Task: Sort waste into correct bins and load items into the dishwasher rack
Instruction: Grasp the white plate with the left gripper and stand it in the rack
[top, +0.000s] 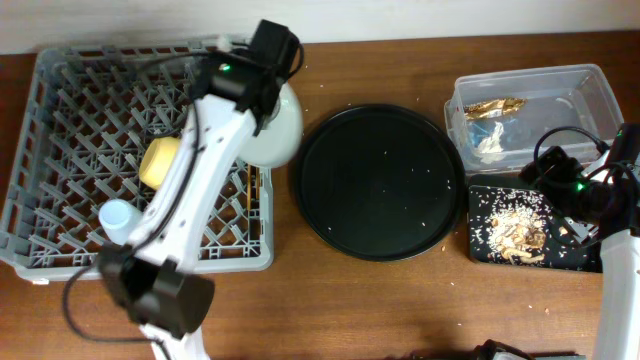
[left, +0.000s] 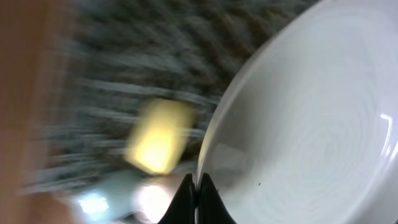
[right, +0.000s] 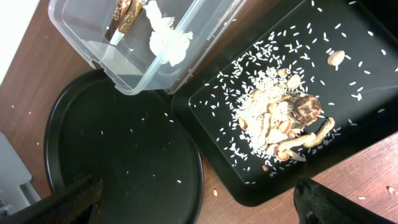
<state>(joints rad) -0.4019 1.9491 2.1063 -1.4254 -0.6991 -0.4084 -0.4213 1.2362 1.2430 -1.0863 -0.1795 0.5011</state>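
Observation:
I should keep the pale plate in my left gripper and move it about 7 cm across, farther over the rack, and about 1 cm down, until the plate's lower edge is among the rack's wires. It's too early to let go, because the plate hangs over the rack's side.
My left gripper (top: 265, 105) (left: 198, 186) is shut on the rim of the pale plate (top: 282, 135) (left: 311, 124) and holds it tilted at the right edge of the grey dishwasher rack (top: 60, 100). A yellow bowl (top: 160, 160) (left: 158, 143) and a light-blue cup (top: 118, 215) (left: 93, 200) sit in the rack. A blurred pinkish shape (left: 155, 199) lies beside the blue cup. My right gripper (top: 575, 195) (right: 205, 208) is open and empty above the shallow black tray (top: 480, 240) (right: 348, 68), which holds rice and brown food scraps (top: 515, 230) (right: 292, 124). The clear tub (top: 590, 85) (right: 81, 37) holds the gold wrapper (top: 495, 105) (right: 127, 12) and the white tissue (top: 490, 140) (right: 165, 37).
A big round black tray (top: 380, 180) (right: 124, 155) with a few rice grains lies between the rack and the bins. Thin yellowish sticks (top: 258, 195) show at the rack's right side, too small to name. Stray rice lies on the wooden table (top: 420, 300).

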